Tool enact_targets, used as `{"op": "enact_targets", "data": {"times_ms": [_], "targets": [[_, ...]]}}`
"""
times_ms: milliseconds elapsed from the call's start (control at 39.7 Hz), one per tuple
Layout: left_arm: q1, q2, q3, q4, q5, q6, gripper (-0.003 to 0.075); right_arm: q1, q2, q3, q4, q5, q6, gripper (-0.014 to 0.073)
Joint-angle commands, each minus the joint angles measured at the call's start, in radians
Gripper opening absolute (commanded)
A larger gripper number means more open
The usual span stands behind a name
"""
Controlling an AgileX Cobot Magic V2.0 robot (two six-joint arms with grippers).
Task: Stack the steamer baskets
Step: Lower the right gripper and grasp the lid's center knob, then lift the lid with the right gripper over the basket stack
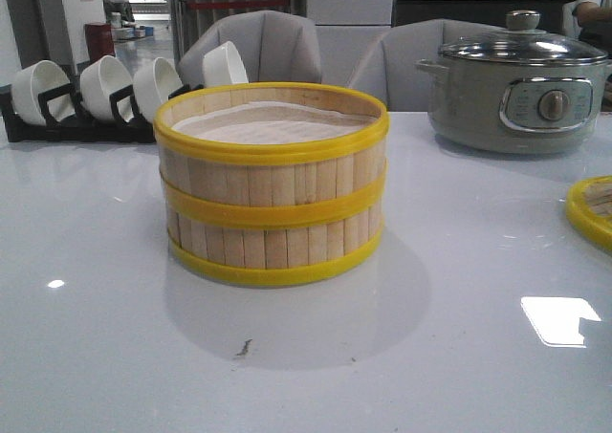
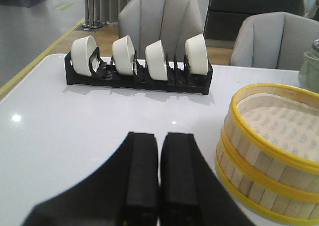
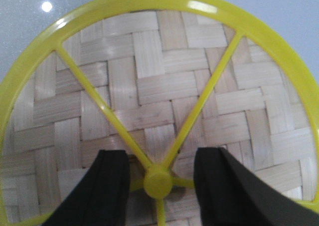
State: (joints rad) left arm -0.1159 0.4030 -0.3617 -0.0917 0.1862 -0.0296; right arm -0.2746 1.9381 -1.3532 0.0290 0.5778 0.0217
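My right gripper's fingers stand beside the yellow centre knob (image 3: 158, 182) in the right wrist view, so it is time to close. Closing now would catch the woven lid (image 3: 154, 91).
Two steamer baskets stand stacked mid-table, the upper basket (image 1: 277, 180) on the lower basket (image 1: 277, 249), with a whitish liner inside the top one. The stack also shows in the left wrist view (image 2: 264, 156). My left gripper (image 2: 159, 136) is shut and empty, over bare table just beside the stack. A woven bamboo lid (image 3: 159, 81) with a yellow rim, spokes and a centre knob (image 3: 158, 182) lies at the table's right edge (image 1: 593, 208). My right gripper (image 3: 160, 156) is open right above it, one finger on each side of the knob. Neither gripper shows in the front view.
A grey-green electric pot (image 1: 516, 89) with a glass lid stands at the back right. A black rack of white bowls (image 1: 96, 94) stands at the back left, also in the left wrist view (image 2: 139, 66). Grey chairs (image 1: 263, 41) stand behind the table.
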Motion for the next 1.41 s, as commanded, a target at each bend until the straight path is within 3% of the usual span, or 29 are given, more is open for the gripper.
{"op": "enact_targets", "data": {"times_ms": [0,227,454,705,1159,1386], "targets": [[0.001,0.014,-0.03,-0.002,-0.082,-0.011,0.0095,-0.006,-0.046,-0.035,0.001,-0.035,-0.004,0.0372],[0.001,0.014,-0.03,-0.002,-0.082,-0.011,0.0095,0.003,-0.048,-0.039,0.012,-0.029,-0.004,0.0044],[0.001,0.014,-0.03,-0.002,-0.082,-0.011,0.0095,0.058,-0.058,-0.125,0.012,0.053,-0.004,0.0056],[0.001,0.014,-0.03,-0.002,-0.082,-0.011,0.0095,0.188,-0.071,-0.347,0.012,0.214,-0.004,0.0056],[0.001,0.014,-0.03,-0.002,-0.082,-0.011,0.0095,0.588,-0.013,-0.822,0.012,0.341,-0.004,0.0056],[0.001,0.014,-0.03,-0.002,-0.082,-0.011,0.0095,0.741,0.085,-0.916,0.012,0.399,-0.008,0.0056]]}}
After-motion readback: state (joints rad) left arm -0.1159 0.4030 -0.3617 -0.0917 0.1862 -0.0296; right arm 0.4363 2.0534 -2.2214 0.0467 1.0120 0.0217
